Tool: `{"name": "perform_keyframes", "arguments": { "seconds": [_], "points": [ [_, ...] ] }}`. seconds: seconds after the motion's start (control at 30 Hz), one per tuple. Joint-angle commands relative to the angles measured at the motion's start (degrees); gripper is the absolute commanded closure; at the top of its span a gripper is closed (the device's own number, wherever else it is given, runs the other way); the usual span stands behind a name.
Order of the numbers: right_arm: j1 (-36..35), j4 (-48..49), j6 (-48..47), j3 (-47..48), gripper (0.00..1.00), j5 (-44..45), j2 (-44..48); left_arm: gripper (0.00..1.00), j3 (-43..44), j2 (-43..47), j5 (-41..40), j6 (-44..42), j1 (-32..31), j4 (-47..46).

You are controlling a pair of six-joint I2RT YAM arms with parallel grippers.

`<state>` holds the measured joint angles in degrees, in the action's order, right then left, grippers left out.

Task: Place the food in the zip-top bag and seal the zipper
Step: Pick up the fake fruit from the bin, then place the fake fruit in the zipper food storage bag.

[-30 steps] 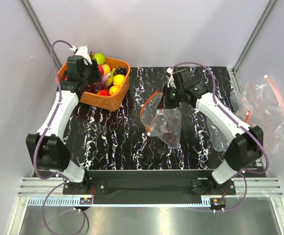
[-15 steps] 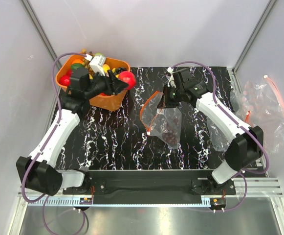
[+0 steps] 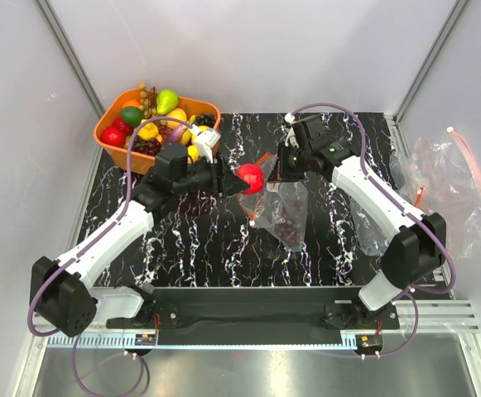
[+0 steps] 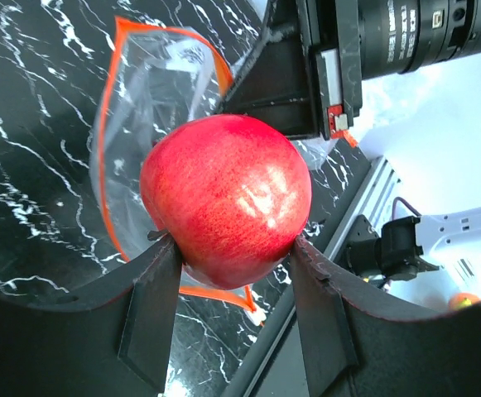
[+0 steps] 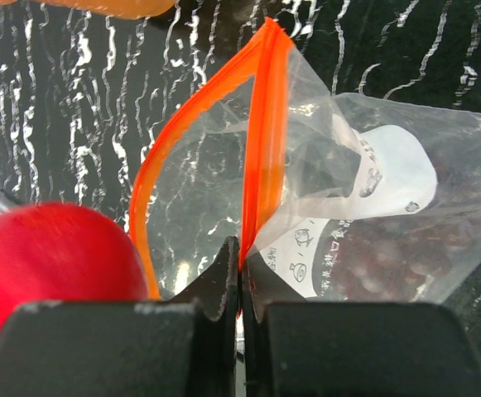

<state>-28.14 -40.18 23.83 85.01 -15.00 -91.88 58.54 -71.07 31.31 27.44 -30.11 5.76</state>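
I should keep holding the apple [image 3: 251,178] with my left gripper and first move it about 7 cm down and about 5 cm to the right, until it is in the bag's opening. The apple would end up on the mat if I let go outside the bag's orange zipper.
My left gripper [image 3: 244,179] is shut on a red apple [image 3: 251,178], held just left of the open mouth of the clear zip-top bag [image 3: 283,211]. In the left wrist view the apple [image 4: 226,198] sits between both fingers with the bag's orange zipper [image 4: 108,149] open behind it. My right gripper [image 3: 283,175] is shut on one side of the zipper [image 5: 263,124] and holds the mouth up and open. A dark purple grape bunch [image 3: 290,219] lies inside the bag, and it also shows in the right wrist view [image 5: 389,256]. The apple [image 5: 50,273] shows at that view's lower left.
An orange basket [image 3: 108,122] with several toy fruits stands at the back left. A pile of spare clear bags [image 3: 447,186] lies off the mat at the right. The black marbled mat [image 3: 190,240] covers the table.
My left gripper has lifted the red apple out of the basket and carried it right, up to the bag's mouth. The right gripper and bag have stayed still.
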Motion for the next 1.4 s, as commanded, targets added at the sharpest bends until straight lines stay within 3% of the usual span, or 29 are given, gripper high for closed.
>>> {"name": "perform_keyframes", "arguments": {
  "seconds": [0.0,0.23,0.47,0.57,0.6,0.67,0.8,0.93,1.0,1.13,1.23,1.37],
  "points": [
    [-0.34,-0.51,0.16,0.51,1.0,2.78,3.63,0.67,0.17,-1.17,1.56,0.68,-1.96,-5.58],
    [-0.33,-2.7,-0.46,-0.29,1.0,4.72,6.44,0.67,4.91,-9.6,-0.37,-0.9,-6.54,-3.21],
    [-0.25,-4.55,-0.98,-1.6,1.0,6.04,9.87,0.65,9.48,-13.04,-13.62,-3.62,-9.79,4.61],
    [-0.25,-5.25,-1.33,-1.96,1.0,6.74,11.19,0.48,10.45,-12.69,-17.32,-4.85,-10.93,7.24],
    [-0.25,-5.52,-1.33,-2.13,1.0,7.09,11.54,0.32,11.06,-11.73,-18.12,-5.98,-11.37,7.94],
    [-0.25,-5.78,-1.34,-2.31,1.0,7.27,12.07,0.21,11.33,-10.41,-19.61,-6.7,-12.6,8.91],
    [-0.25,-6.05,-1.25,-2.75,1.0,7.18,13.39,0.06,13.78,-7.08,-20.67,-7.66,-13.13,12.6],
    [-0.25,-6.49,-1.16,-3.19,1.0,7.71,14.27,0.01,16.51,-4.35,-24.88,-9.95,-13.05,17.34],
    [-0.25,-6.49,-1.07,-3.45,1.0,7.71,14.53,0.01,17.74,-3.38,-30.24,-11.44,-12.08,18.93],
    [-0.42,-6.75,-0.9,-3.89,1.0,7.36,15.23,0.01,21.95,-4.78,-32.79,-12.93,-6.82,23.75],
    [-0.25,-7.1,-0.98,-4.07,1.0,7.36,15.67,0.01,26.87,-7.5,-40.77,-14.08,-0.86,27.62],
    [-0.25,-7.1,-0.98,-4.15,1.0,6.66,15.85,0.01,33.29,-12.85,-43.79,-14.87,7.24,30.62]
  ]
}}
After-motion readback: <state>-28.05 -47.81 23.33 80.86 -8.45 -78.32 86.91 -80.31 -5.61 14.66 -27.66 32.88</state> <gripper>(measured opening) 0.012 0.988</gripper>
